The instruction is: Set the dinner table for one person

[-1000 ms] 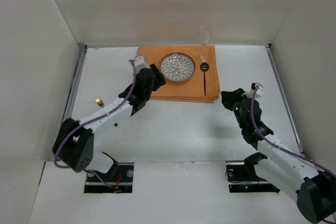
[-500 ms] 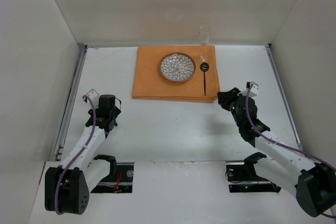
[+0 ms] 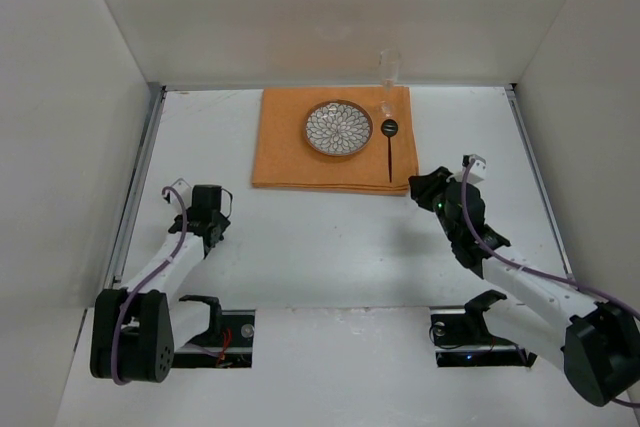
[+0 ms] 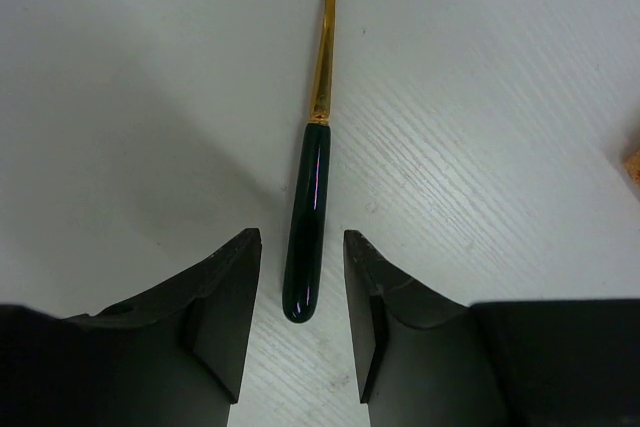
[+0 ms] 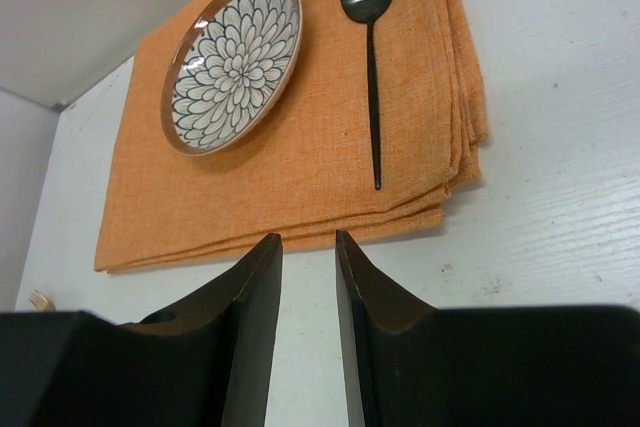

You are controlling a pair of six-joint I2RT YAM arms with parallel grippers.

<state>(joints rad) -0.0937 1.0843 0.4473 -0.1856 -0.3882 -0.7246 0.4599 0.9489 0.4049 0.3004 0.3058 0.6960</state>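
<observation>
The fork (image 4: 312, 197) would stay on the table if the robot raised its left gripper now, because the gripper's open fingers are on either side of the fork's handle (image 4: 304, 255) and aren't touching it.
On the white dinner table (image 3: 330, 247) lies an orange placemat (image 3: 335, 167) with a flower-patterned plate (image 3: 338, 128) and a black spoon (image 3: 389, 147) on it. A clear glass (image 3: 388, 72) stands at the placemat's far right corner. A fork (image 4: 312, 197) with a gold head and dark green handle lies on the table at the left. My left gripper (image 4: 300, 239) is open, its jaws on either side of the handle's end without touching it. My right gripper (image 5: 307, 239) is slightly open and empty, just in front of the placemat's near edge (image 5: 300, 177).
White walls close in the table on the left, back and right. A metal rail (image 3: 135, 187) runs along the left edge near my left gripper (image 3: 207, 209). The fork's gold tines also show at the far left of the right wrist view (image 5: 40, 299).
My left arm has pulled back from the placemat to the left side of the table and now sits over the fork. My right gripper has edged left toward the placemat's near right corner.
</observation>
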